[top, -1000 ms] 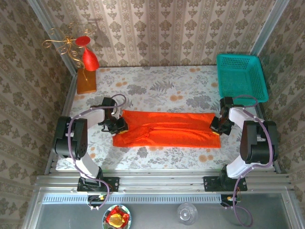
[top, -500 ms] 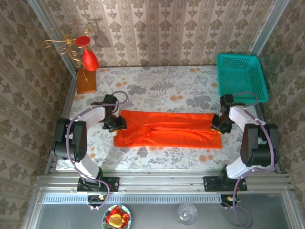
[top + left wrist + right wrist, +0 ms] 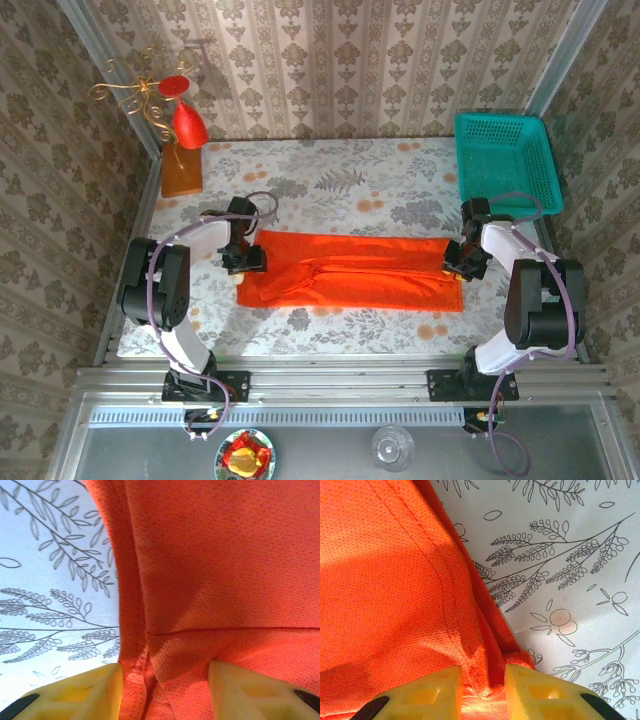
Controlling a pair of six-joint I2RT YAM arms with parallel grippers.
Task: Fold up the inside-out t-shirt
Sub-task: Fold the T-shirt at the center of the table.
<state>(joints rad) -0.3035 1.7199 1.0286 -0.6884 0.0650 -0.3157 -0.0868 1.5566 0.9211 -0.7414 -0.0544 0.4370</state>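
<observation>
The fold's edge [image 3: 156, 682] puckers between my left gripper's open fingers and is level with them, so my left gripper needs to close on it.
The inside-out t-shirt [image 3: 350, 272] lies flat on the floral table as a long orange-red band running left to right. My left gripper [image 3: 245, 260] sits low over its left end. In the left wrist view the t-shirt [image 3: 215, 565] spreads under the left gripper [image 3: 165, 672], whose yellow fingers [image 3: 80, 695] stand well apart, open, with cloth lying loose between them. My right gripper [image 3: 456, 262] is at the right end. There the t-shirt [image 3: 380, 580] shows a raised fold between the fingers [image 3: 540, 690] of the right gripper [image 3: 483, 675], which is open by a narrow gap.
A teal basket [image 3: 503, 160] stands at the back right corner. A red wine glass hangs on a gold wire rack with a wooden base [image 3: 181, 170] at the back left. In front of the table rail are a small bowl [image 3: 244, 455] and a glass [image 3: 392, 445].
Both grippers have opened and let go of the shirt's ends. The left gripper has shifted slightly toward the far side; the shirt lies where it was.
</observation>
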